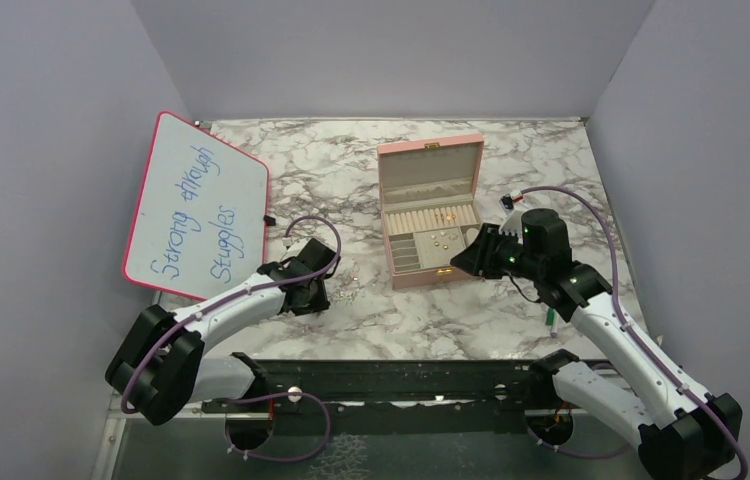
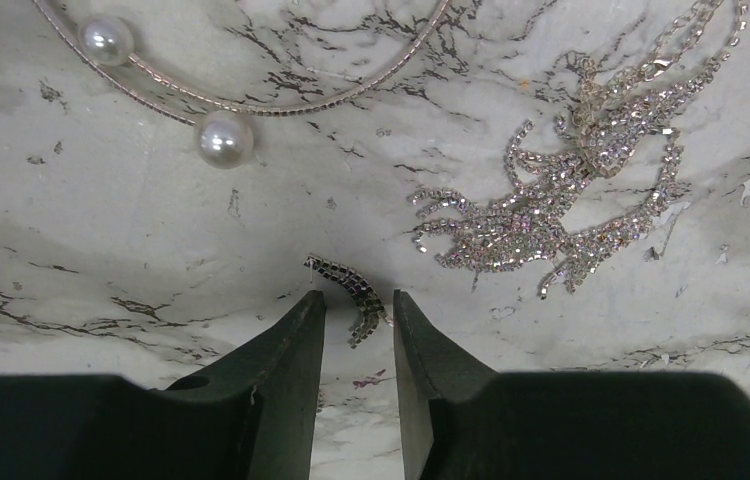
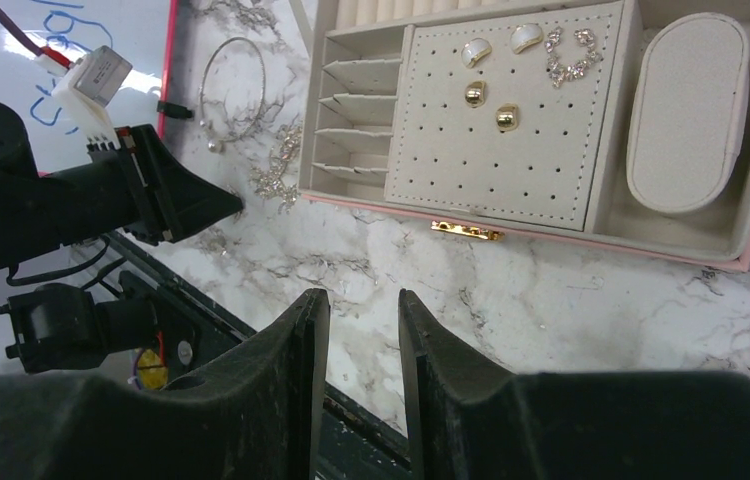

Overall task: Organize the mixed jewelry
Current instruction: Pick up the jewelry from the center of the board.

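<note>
The left gripper grabs the dark earring (image 2: 358, 291) by one end next, which leaves the rest of the earring free for the right gripper to take and set on the perforated pad.
The mixed jewelry lies on the marble in the left wrist view. It is a small dark rhinestone earring (image 2: 343, 276), a large sparkling rhinestone piece (image 2: 551, 200) and a thin silver hoop (image 2: 281, 105) with two pearls (image 2: 223, 140). My left gripper (image 2: 359, 296) is open and low over the table, and the dark earring lies loose just ahead of its tips. The open pink box (image 1: 431, 215) holds gold studs (image 3: 491, 105), white earrings (image 3: 501, 45) and a rhinestone piece (image 3: 571, 55) on its perforated pad. My right gripper (image 3: 363, 300) hovers open and empty in front of the box.
A pink-framed whiteboard (image 1: 196, 205) with handwriting leans at the left. The box also has ring rolls (image 1: 429, 217), slotted dividers (image 3: 356, 110) and an oval cushion (image 3: 686, 110). A black rail (image 1: 381, 385) runs along the near table edge.
</note>
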`<state>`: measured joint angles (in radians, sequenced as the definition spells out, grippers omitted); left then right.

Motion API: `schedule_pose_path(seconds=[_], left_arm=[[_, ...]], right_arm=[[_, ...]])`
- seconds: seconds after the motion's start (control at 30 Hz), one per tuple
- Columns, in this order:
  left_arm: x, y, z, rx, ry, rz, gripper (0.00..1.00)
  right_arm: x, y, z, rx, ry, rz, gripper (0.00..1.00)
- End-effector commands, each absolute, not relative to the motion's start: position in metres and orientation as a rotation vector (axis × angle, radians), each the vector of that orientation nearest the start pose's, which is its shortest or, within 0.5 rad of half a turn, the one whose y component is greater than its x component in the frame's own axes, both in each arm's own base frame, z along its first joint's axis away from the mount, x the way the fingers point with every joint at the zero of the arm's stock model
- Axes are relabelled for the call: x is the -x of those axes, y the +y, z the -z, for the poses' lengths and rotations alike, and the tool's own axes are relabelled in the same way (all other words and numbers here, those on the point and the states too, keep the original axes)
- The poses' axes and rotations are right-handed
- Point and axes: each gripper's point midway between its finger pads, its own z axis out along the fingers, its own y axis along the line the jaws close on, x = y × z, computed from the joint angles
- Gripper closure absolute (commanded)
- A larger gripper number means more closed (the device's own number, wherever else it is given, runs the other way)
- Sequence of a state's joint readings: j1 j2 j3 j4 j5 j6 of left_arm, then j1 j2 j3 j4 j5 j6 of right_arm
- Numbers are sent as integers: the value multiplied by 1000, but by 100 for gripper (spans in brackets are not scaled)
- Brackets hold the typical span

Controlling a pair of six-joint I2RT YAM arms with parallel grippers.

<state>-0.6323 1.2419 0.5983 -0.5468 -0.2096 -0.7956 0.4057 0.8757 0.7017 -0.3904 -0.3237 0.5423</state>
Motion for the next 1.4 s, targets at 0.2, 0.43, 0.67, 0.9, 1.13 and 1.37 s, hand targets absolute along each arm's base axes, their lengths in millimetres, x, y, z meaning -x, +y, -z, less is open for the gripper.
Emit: schedule_pose_path(seconds=[0.2, 0.43, 0.67, 0.9, 1.13, 1.37], left_arm=[[-216, -127, -38, 298, 2598, 72, 65], [-221, -120, -43, 318, 2570, 20, 63], [-216, -117, -32, 314, 2607, -14, 67], [-216, -115, -30, 311, 2610, -31, 77], [-218, -115, -28, 285, 2617, -52, 84], [-219, -115, -29, 287, 2617, -54, 100]], right_arm=[[-230, 180, -179, 53, 2224, -872, 64], [-230, 180, -178, 51, 2223, -868, 64], [-230, 180, -176, 54, 2228, -865, 64], [-230, 180, -175, 54, 2233, -866, 64], [-230, 178, -177, 53, 2227, -856, 64], [-229, 177, -175, 48, 2233, -851, 64]])
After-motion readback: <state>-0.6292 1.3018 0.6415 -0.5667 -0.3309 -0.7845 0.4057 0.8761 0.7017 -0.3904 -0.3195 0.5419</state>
